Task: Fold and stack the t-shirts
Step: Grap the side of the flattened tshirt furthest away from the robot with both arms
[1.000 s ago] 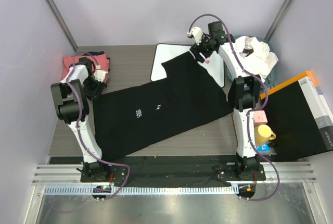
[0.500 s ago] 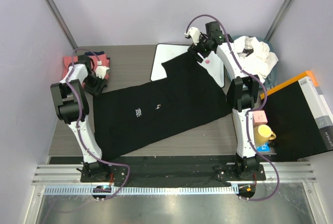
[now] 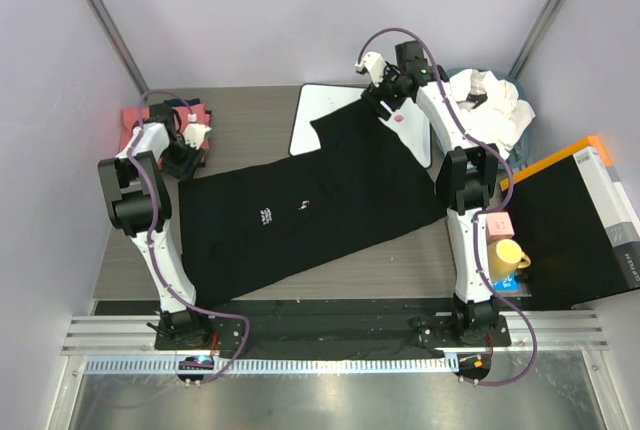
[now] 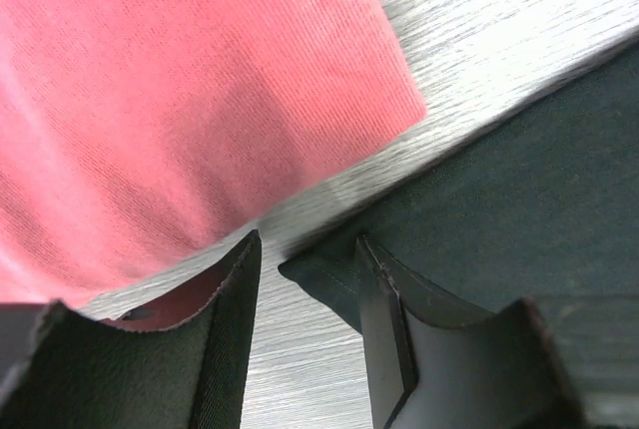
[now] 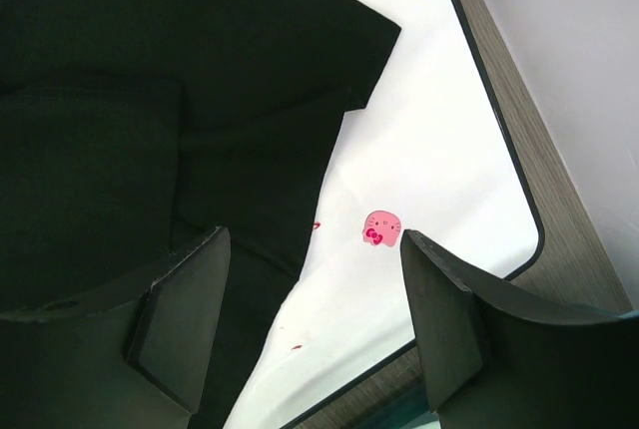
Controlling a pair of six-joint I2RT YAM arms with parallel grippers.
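Note:
The robot's right gripper should next grab the black t-shirt by its far sleeve's outer corner over the white board, to fold the t-shirt across onto the near side.
A black t-shirt lies spread flat across the table, its far sleeve over the white board. A folded coral-pink t-shirt sits at the far left. My left gripper is open, low between the pink shirt and the black shirt's left corner. In the left wrist view the black corner reaches into the gap between the fingers of the gripper, ungripped, with the pink shirt beyond. My right gripper is open and empty over the black sleeve and the board; the right wrist view shows its fingertips. White shirts are heaped at the back right.
A pink cartoon sticker is on the board. A yellow mug and a small pink box stand by the right arm. A black and orange box lies at the right edge. Walls close the back and sides.
My left gripper has moved back from the black shirt's left edge toward the pink shirt. My right gripper has barely moved. The black shirt lies as before.

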